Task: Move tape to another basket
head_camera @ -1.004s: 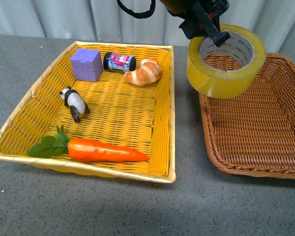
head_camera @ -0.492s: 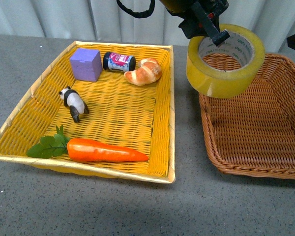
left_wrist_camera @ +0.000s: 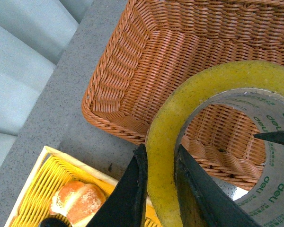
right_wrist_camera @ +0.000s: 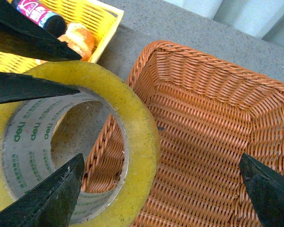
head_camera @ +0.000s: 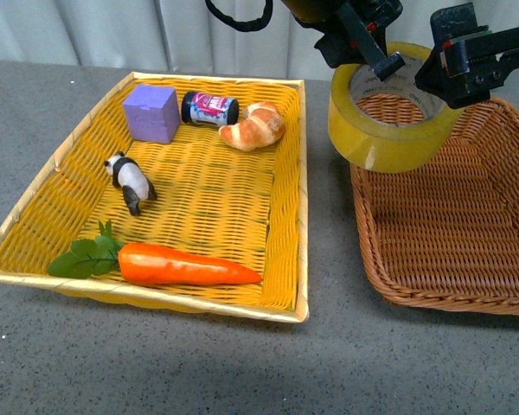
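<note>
The tape needs to go into the other basket (right_wrist_camera: 203, 142), so my right gripper will reach the tape and grab it by the free part of the tape's side (right_wrist_camera: 139, 146).
The tape (head_camera: 389, 143), a wide yellowish roll with a white printed core, hangs in the air over the far-left corner of the dark brown wicker basket (head_camera: 467, 216). My left gripper (head_camera: 376, 56) is shut on the tape's wall, one finger inside the core and one outside. This shows in the left wrist view, with the gripper (left_wrist_camera: 160, 150) clamping the tape (left_wrist_camera: 203, 90) above the basket (left_wrist_camera: 146, 56). My right gripper (head_camera: 441, 52) is open beside the tape's right rim. In the right wrist view, the open gripper (right_wrist_camera: 161, 163) straddles the tape's edge (right_wrist_camera: 132, 123) over the basket (right_wrist_camera: 213, 123).
A bright yellow woven basket (head_camera: 290, 173) stands to the left. It holds a purple cube (head_camera: 151, 112), a small can (head_camera: 210, 109), a croissant (head_camera: 255, 126), a panda figure (head_camera: 131, 180) and a carrot (head_camera: 186, 264). A strip of grey table separates the baskets.
My right gripper has come into the front view from the right and now sits next to the tape's rim. The tape and my left gripper have stayed almost in place.
</note>
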Tool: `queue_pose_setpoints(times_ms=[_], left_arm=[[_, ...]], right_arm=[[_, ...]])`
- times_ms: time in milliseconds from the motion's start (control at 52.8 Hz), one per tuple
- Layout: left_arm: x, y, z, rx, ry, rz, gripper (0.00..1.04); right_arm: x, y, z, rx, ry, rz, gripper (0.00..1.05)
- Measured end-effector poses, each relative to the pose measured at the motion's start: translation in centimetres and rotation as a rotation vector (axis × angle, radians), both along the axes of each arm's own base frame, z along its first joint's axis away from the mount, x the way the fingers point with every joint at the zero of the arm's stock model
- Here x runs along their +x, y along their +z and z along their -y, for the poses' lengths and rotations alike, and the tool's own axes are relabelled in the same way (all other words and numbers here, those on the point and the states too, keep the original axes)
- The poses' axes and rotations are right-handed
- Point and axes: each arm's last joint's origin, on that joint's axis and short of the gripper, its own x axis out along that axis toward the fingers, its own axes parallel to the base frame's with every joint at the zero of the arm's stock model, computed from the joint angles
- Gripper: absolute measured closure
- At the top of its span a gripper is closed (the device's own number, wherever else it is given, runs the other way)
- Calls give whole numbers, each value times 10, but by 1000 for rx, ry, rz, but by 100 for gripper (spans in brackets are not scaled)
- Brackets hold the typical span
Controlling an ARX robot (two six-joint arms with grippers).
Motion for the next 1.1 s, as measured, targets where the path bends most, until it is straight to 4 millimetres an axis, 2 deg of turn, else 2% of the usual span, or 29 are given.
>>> queue_pose_setpoints(times_ms=[151, 189, 720, 966, 1098], left_arm=[[0, 0, 0, 0, 1, 0, 91], [0, 0, 0, 0, 1, 0, 91], [0, 0, 0, -8, -7, -5, 91], [0, 0, 1, -6, -7, -4, 91], [0, 0, 1, -6, -6, -3, 70]], right_arm=[[4, -6, -3, 22, -20, -25, 9], [5, -7, -3, 25, -29, -28, 12], [4, -9, -4, 139, -103, -65, 90], [5, -9, -3, 142, -112, -75, 91], [5, -11, -1, 108, -129, -69, 91]])
